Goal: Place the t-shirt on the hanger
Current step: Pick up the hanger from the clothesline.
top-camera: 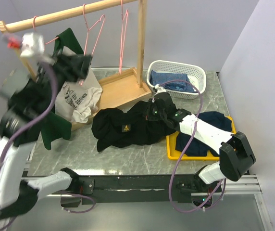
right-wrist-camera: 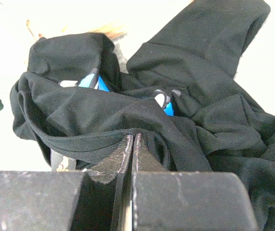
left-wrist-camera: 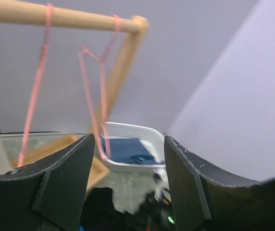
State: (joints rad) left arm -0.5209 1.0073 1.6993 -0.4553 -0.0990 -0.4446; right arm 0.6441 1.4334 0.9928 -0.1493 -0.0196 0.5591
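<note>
My left gripper should reach the nearer pink hanger and grab one sloping arm. The opposite arm then stays free to go into the t-shirt.
The black t-shirt lies crumpled on the table, its small print facing up. My right gripper is shut on a folded hem of the t-shirt; in the right wrist view the jaws meet with the hem pinched at their tips. Two bare pink wire hangers hang from the wooden rail. The nearer hanger is just above and right of my raised left gripper. In the left wrist view that gripper is open and empty, with the hanger ahead of it, clear of the fingers.
A grey shirt with dark green sleeves hangs at the rail's left end. The rack's wooden base and upright post stand behind the t-shirt. A white basket holds blue cloth. A yellow tray carries a navy garment.
</note>
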